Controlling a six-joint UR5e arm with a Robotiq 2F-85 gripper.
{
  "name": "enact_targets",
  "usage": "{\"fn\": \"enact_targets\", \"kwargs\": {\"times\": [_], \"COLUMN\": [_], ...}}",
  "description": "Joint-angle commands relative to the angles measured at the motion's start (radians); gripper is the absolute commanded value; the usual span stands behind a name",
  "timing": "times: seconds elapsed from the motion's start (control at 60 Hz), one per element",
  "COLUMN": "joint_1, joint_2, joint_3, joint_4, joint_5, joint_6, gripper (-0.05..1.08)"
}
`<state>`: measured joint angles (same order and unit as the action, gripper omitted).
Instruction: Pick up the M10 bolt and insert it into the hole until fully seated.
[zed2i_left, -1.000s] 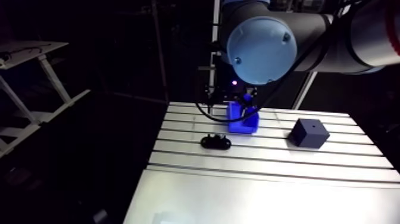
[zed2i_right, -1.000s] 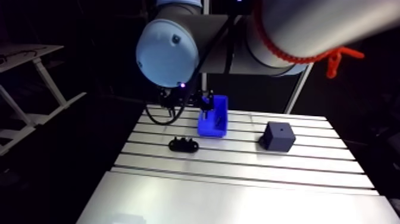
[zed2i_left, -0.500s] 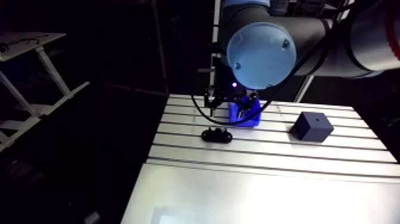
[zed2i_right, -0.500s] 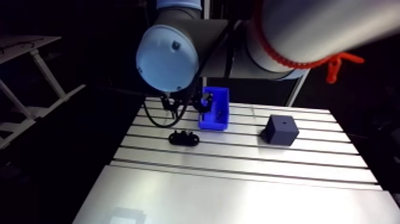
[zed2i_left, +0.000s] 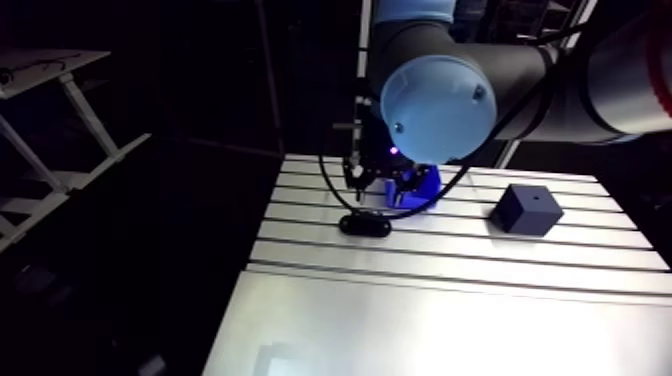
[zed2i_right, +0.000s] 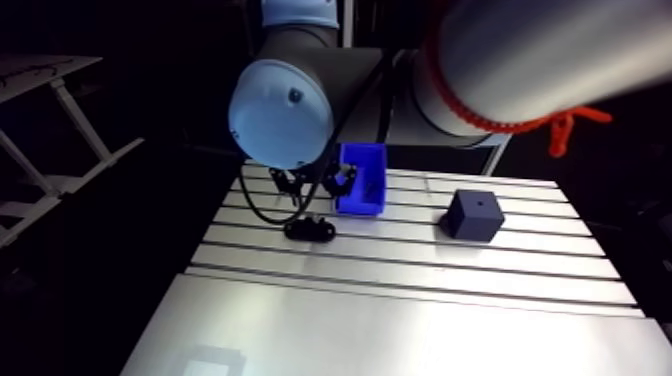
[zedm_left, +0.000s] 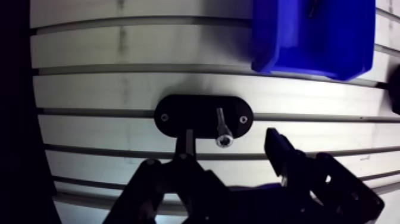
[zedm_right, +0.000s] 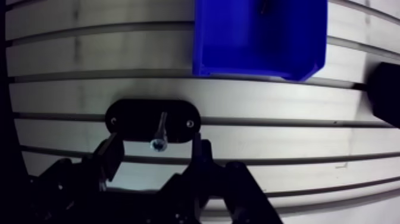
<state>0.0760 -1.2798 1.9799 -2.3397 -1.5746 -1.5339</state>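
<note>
The bolt's lower end sits down in the black holder (zedm_left: 178, 114) and its shank and socket head (zedm_left: 224, 140) stand above, so I need to reach the bolt with my gripper and grip it by the part that stands out.
In the wrist view a small silver bolt (zedm_left: 221, 127) stands in a black oval holder (zedm_left: 178, 114), its socket head pointing up toward the gripper. My gripper (zedm_left: 231, 144) hovers open just above it. One finger (zedm_left: 187, 143) is beside the holder's near edge and the other (zedm_left: 277, 146) stands off to the bolt's right, with the bolt between them. The dark cube block (zed2i_left: 527, 209), with a hole in its top face, sits on the table's right side in the arm view, well apart from the holder (zed2i_left: 365, 224).
A blue bin (zedm_left: 309, 47) stands just ahead of the holder, with a small dark part inside it. The slotted aluminium table (zed2i_left: 450, 260) runs under everything, and a smooth plate (zed2i_left: 430, 330) covers its near part. The table's left edge drops into darkness.
The gripper has shifted from over the blue bin toward the black holder and come lower. The arm view has shifted with the arm. Bolt, bin and cube have stayed put.
</note>
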Motion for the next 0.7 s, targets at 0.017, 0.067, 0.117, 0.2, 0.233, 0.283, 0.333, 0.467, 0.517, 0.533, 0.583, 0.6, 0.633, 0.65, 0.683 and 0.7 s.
{"fn": "enact_targets", "kwargs": {"times": [0.017, 0.067, 0.117, 0.2, 0.233, 0.283, 0.333, 0.467, 0.517, 0.533, 0.583, 0.6, 0.633, 0.65, 0.683, 0.7], "joint_1": [0.001, 0.001, 0.001, 0.002, 0.002, 0.002, 0.002, 0.002, 0.002, 0.002, 0.002, 0.002, 0.002, 0.002, 0.002, 0.002], "joint_2": [0.004, 0.009, 0.012, 0.013, 0.014, 0.014, 0.015, 0.024, 0.024, 0.026, 0.026, 0.026, 0.026, 0.026, 0.027, 0.027], "joint_3": [0.006, 0.009, 0.01, 0.01, 0.01, 0.01, 0.01, 0.012, 0.012, 0.012, 0.012, 0.012, 0.012, 0.012, 0.012, 0.012], "joint_4": [-0.003, -0.005, -0.005, -0.005, -0.006, -0.007, -0.007, -0.007, -0.007, -0.007, -0.007, -0.007, -0.007, -0.007, -0.007, -0.007], "joint_5": [0.0, 0.0, 0.0, 0.0, 0.0, 0.0, 0.0, 0.0, 0.0, 0.0, 0.0, 0.0, 0.0, 0.0, 0.0, 0.0], "joint_6": [-0.002, -0.002, -0.002, -0.002, -0.002, -0.002, -0.002, -0.002, -0.002, -0.002, -0.002, -0.002, -0.002, -0.002, -0.002, -0.002], "gripper": [0.35, 0.36, 0.36, 0.37, 0.37, 0.38, 0.38, 0.41, 0.41, 0.41, 0.41, 0.42, 0.43, 0.43, 0.44, 0.44]}}
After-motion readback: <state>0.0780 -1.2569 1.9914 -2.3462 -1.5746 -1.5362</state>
